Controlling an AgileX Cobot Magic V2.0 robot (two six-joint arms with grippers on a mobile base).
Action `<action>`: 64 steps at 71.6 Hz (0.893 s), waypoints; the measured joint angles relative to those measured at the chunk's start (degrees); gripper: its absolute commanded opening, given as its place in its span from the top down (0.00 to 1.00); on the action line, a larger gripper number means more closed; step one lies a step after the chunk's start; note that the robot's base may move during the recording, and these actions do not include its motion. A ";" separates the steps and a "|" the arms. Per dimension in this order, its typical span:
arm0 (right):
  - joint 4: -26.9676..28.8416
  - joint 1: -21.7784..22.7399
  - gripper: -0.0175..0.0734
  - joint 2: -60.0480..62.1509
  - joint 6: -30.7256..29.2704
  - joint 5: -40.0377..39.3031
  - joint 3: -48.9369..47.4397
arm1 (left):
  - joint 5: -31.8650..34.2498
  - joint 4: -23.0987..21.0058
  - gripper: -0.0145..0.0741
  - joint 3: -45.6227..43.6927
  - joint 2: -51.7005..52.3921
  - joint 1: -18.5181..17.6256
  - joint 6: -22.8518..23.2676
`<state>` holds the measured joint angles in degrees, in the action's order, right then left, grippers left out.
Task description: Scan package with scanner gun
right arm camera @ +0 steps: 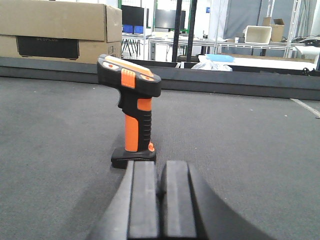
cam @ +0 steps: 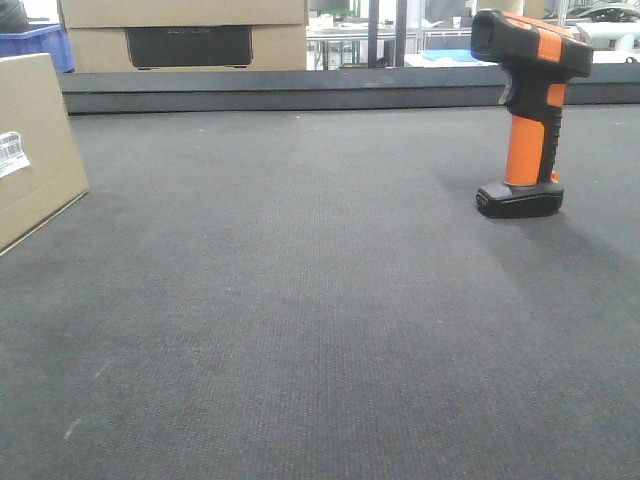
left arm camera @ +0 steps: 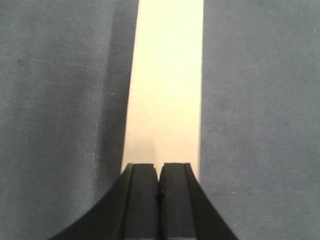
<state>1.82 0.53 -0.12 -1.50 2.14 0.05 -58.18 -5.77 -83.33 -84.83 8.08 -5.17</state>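
I should next grab the package by its narrow top end [cam: 24, 66] with my left gripper, so that the package's white label [cam: 12, 153] stays free for the scanner gun.
The scanner gun [cam: 530, 110] stands upright on its flat black foot at the right of the dark mat, head pointing left. In the right wrist view the scanner gun [right arm camera: 134, 112] is just ahead of my right gripper [right arm camera: 160, 165], which is shut and empty, its tips short of the foot. The package [cam: 35, 150], tan with a small white label, leans in at the left edge, partly cut off. From the left wrist view I look down on a pale tan strip [left arm camera: 167, 85], apparently the package's narrow top face, below my left gripper [left arm camera: 160, 167], shut with nothing in it.
A cardboard box printed with a black rectangle [cam: 185, 35] sits behind the mat's raised dark back edge [cam: 300, 90]. A blue crate [cam: 40, 45] is at the far left. Benches and racks stand further back.
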 measured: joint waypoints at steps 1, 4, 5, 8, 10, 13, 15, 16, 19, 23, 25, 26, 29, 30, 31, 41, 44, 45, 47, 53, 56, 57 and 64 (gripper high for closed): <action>0.00 0.00 0.99 0.00 0.00 0.00 0.00 | -0.12 -0.15 0.96 -0.02 -0.22 0.00 -0.47; 0.00 0.00 0.99 0.00 0.00 0.00 0.00 | -0.39 -0.26 0.96 -0.16 -0.73 0.03 -1.63; 0.00 0.00 0.99 0.00 0.00 0.00 0.00 | -0.36 -0.37 0.96 -0.26 -0.84 0.03 -1.88; 0.00 0.00 0.99 0.00 0.00 0.00 0.00 | -0.60 -0.60 0.95 -0.30 -1.26 0.03 -2.56; 0.00 0.00 0.99 0.00 0.00 0.00 0.00 | -0.76 -0.60 0.93 -0.39 -1.51 0.03 -2.72; 0.00 0.00 0.99 0.00 0.00 0.00 0.00 | -0.84 -0.73 0.86 -0.39 -1.90 -0.08 -3.13; 0.00 0.00 0.99 0.00 0.00 0.00 0.00 | -0.84 -0.82 0.80 -0.39 -2.00 -0.08 -3.15; 0.00 0.00 0.99 0.00 0.00 0.00 0.00 | -0.73 -0.82 0.76 -0.39 -2.14 -0.21 -3.25; 0.00 0.00 0.99 0.00 0.00 0.00 0.00 | -0.41 -0.82 0.66 -0.39 -2.26 -0.34 -3.25; 0.00 0.00 0.99 0.00 0.00 0.00 0.00 | 0.61 -0.82 0.50 -0.39 -2.38 -0.47 -3.25; 0.00 0.00 0.99 0.00 0.00 0.00 0.00 | 0.78 -0.82 0.41 -0.39 -2.38 -0.47 -3.36; 0.00 0.00 0.99 0.00 0.00 0.00 0.00 | 0.89 -0.82 0.38 -0.51 -2.38 -0.56 -3.36; 0.00 0.00 0.99 0.00 0.00 0.00 0.00 | 1.36 -0.82 0.29 -0.51 -2.46 -0.56 -3.36; 0.00 0.00 0.99 0.00 0.00 0.00 0.00 | 1.53 -0.82 0.27 -0.51 -2.46 -0.56 -3.36; 0.00 0.00 0.99 0.00 0.00 0.00 0.00 | 1.53 -0.82 0.25 -0.51 -2.51 -0.56 -3.36; 0.00 0.00 0.99 0.00 0.00 0.00 0.00 | 1.63 -0.82 0.16 -0.61 -4.12 -0.56 -3.47; 0.00 0.00 0.99 0.00 0.00 0.00 0.00 | 1.67 -0.82 0.16 -0.61 -4.95 -0.56 -3.47; 0.00 0.00 0.99 0.00 0.00 0.00 0.00 | 1.67 -0.82 0.16 -0.61 -5.24 -0.56 -3.47; 0.00 0.00 0.99 0.00 0.00 0.00 0.00 | 1.67 -0.82 0.16 -0.61 -5.89 -0.56 -3.47; 0.00 0.00 0.99 0.00 0.00 0.00 0.00 | 1.43 -0.82 0.16 -0.61 -7.87 -0.56 -3.47; 0.00 0.00 0.99 0.00 0.00 0.00 0.00 | 1.14 -0.82 0.16 -0.61 -8.77 -0.56 -3.47; 0.00 0.00 0.99 0.00 0.00 0.00 0.00 | 0.95 -0.82 0.16 -0.61 -9.08 -0.56 -3.47; 0.00 0.00 0.99 0.00 0.00 0.00 0.00 | -0.17 -0.82 0.16 -0.61 -11.23 -0.56 -3.47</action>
<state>1.82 0.53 -0.12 -1.50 2.14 0.05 -58.35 -6.60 -83.94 -96.06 7.51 -8.63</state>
